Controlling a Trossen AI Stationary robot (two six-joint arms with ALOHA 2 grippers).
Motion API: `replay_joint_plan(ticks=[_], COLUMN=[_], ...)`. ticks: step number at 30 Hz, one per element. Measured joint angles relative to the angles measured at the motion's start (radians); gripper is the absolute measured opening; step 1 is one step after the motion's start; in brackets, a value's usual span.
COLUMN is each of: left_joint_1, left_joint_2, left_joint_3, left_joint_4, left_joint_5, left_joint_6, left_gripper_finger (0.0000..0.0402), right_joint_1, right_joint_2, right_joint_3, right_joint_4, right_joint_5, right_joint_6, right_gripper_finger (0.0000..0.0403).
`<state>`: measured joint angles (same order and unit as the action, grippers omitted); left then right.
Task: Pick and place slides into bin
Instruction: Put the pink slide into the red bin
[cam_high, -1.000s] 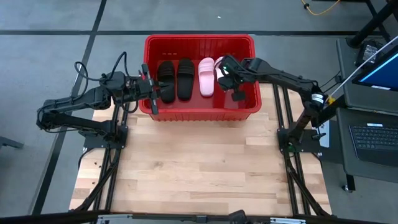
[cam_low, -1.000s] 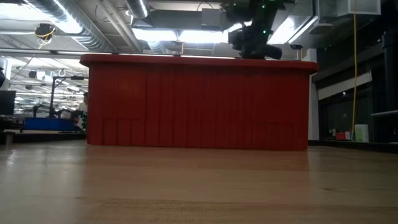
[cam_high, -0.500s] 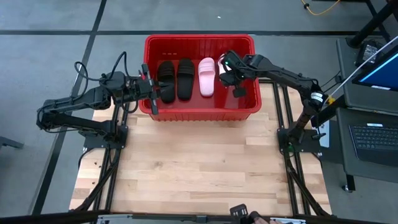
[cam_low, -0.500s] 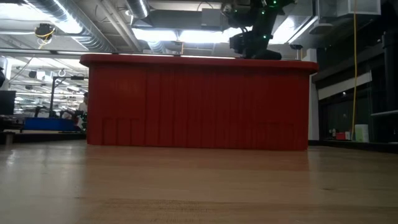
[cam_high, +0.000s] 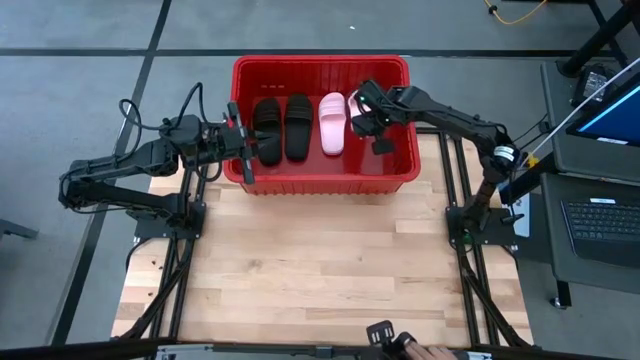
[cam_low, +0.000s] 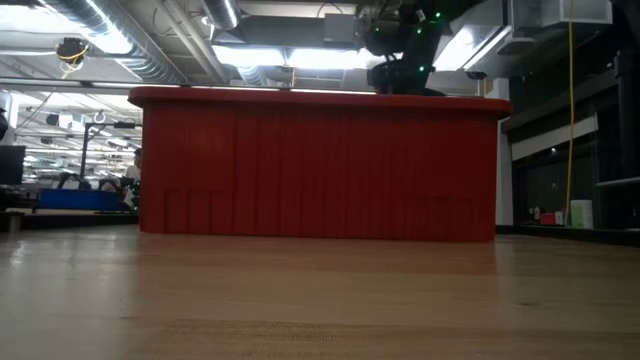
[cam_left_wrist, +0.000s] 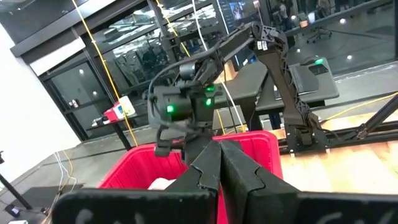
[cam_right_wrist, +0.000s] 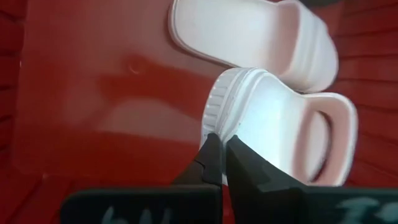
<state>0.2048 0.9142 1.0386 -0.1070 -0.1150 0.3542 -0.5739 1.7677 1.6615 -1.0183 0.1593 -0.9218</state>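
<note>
The tipped pink slide's ribbed heel (cam_right_wrist: 216, 104) is tilted up from the bottom of the red bin, so I need to bring the slide down onto the bottom of the bin before my right gripper lets go of it.
The red bin (cam_high: 395, 170) stands at the table's far middle. On its floor lie two black slides (cam_high: 283, 125) and one pink slide (cam_high: 332, 122), side by side, soles down. A second pink slide (cam_right_wrist: 280, 137) is tipped on its side just right of the lying pink one (cam_right_wrist: 249, 31). My right gripper (cam_right_wrist: 219, 152) is shut on it, reaching down into the bin (cam_high: 358, 108). My left gripper (cam_left_wrist: 219, 162) is shut with nothing in it. It is held level over the bin's left wall (cam_high: 258, 150). My right gripper pinches the pink slide's ribbed heel rim (cam_right_wrist: 219, 121) between its two fingertips. The fingers slant down from the table's right side. The slide is tilted on its side, its strap end away from the fingers. Whether it touches the bin's floor I cannot tell.
Bare wooden table (cam_high: 320, 260) stretches from the bin to the near edge. The low view shows the bin's near wall (cam_low: 320, 165) with my right arm (cam_low: 400, 60) above its rim. A desk with a laptop (cam_high: 600, 215) stands off the table's right side.
My right gripper has gone a little toward the table's far side and down. It has stayed shut on the pink slide and carried it along.
</note>
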Motion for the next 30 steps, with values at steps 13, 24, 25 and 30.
replay_joint_plan(ticks=[13,24,25,30], left_joint_1=[0.000,0.000,0.000,0.000], left_joint_2=[0.000,0.000,0.000,0.000], left_joint_3=[0.000,0.000,0.000,0.000], left_joint_4=[0.000,-0.001,-0.001,-0.001], left_joint_5=[-0.023,-0.023,-0.023,-0.023], left_joint_6=[0.000,0.000,0.000,0.000], left_gripper_finger=[0.0002,0.0002,0.0001,0.0002], right_joint_1=[-0.009,-0.013,-0.013,-0.015], right_joint_2=[0.088,0.097,0.097,0.097], right_joint_3=[0.000,0.000,0.000,0.000], right_joint_4=[0.018,0.017,0.016,0.004], right_joint_5=[0.008,-0.004,-0.004,-0.029], right_joint_6=[-0.006,-0.030,-0.032,-0.030], right_gripper_finger=[0.0008,0.0008,0.0008,0.0008])
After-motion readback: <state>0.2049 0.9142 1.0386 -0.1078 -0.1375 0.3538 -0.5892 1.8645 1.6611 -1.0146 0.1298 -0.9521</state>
